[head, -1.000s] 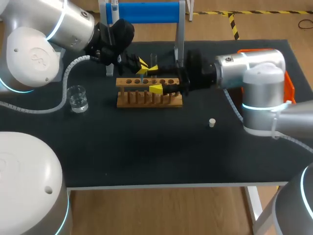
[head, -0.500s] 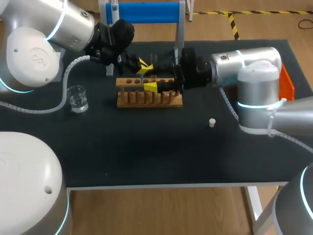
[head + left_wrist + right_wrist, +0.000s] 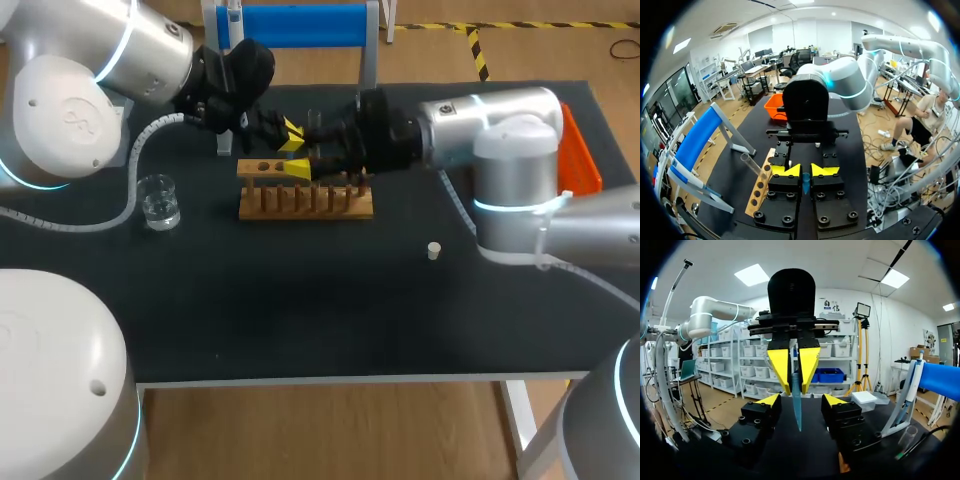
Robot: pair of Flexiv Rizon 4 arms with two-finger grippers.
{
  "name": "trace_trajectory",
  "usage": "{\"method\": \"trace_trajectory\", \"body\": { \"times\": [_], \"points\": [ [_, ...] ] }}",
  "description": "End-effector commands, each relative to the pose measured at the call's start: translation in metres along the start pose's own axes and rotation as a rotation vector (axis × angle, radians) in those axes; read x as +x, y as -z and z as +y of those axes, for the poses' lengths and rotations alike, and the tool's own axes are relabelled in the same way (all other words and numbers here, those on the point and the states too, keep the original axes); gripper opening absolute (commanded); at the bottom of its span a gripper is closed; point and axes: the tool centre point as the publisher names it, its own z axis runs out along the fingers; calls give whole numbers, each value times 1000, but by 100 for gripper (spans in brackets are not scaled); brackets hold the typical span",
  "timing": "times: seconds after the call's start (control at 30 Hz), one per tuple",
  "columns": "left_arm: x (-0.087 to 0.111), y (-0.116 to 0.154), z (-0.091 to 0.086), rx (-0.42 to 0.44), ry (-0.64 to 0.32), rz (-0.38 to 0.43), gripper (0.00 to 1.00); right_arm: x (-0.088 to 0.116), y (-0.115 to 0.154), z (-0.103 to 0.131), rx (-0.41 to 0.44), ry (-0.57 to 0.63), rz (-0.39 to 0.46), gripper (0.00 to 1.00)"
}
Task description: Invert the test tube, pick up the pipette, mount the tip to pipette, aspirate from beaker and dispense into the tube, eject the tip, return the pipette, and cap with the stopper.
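Observation:
The right gripper grabs the tip by its bare tapered lower part (image 3: 797,410) next, since my left gripper's yellow fingers cover the tip's upper end.
My left gripper (image 3: 805,170) is shut on a slim blue tapered tip (image 3: 805,184) above the wooden rack (image 3: 305,200). My right gripper (image 3: 801,400) faces it head-on from the other side. Its yellow fingers stand open on either side of the blue tip (image 3: 797,410), with gaps showing on both sides. In the head view the two grippers meet over the rack's back row, left gripper (image 3: 290,135) above right gripper (image 3: 300,163). A clear test tube (image 3: 751,164) stands near the rack's middle. The beaker (image 3: 158,200) stands at the left and the white stopper (image 3: 434,250) lies at the right.
The blue pipette stand (image 3: 290,25) rises at the back of the table, just behind the grippers. An orange tray (image 3: 588,165) sits at the right edge behind my right arm. The dark table (image 3: 320,310) stretches toward the front edge.
My right arm has slid left over the rack toward the left gripper, and its fingers have drawn closer together around the blue tip. The left arm has stayed put.

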Motion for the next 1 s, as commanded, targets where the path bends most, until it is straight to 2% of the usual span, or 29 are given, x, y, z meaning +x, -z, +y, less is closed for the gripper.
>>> {"method": "trace_trajectory", "body": {
  "times": [0.03,0.43,0.53,0.6,0.87,0.9,1.0],
  "points": [
    [-1,2,-1,-6,1,5,0,-5,-7,-1,-2,-1,10,50],
    [-1,2,-1,-6,1,5,0,-7,-11,-2,-6,-4,16,40],
    [-1,2,-1,-6,1,5,0,-8,-11,-3,-8,-5,15,27],
    [-1,2,-1,-6,1,5,0,-8,-11,-3,-11,-4,14,0],
    [-1,2,-1,-6,1,5,0,-7,-8,-3,-19,-2,12,0],
    [-1,2,-1,-6,1,5,100,-6,-8,-3,-20,-2,11,0],
    [-1,2,-1,-6,1,5,100,-5,-4,-4,-20,-2,9,0]
  ]
}}
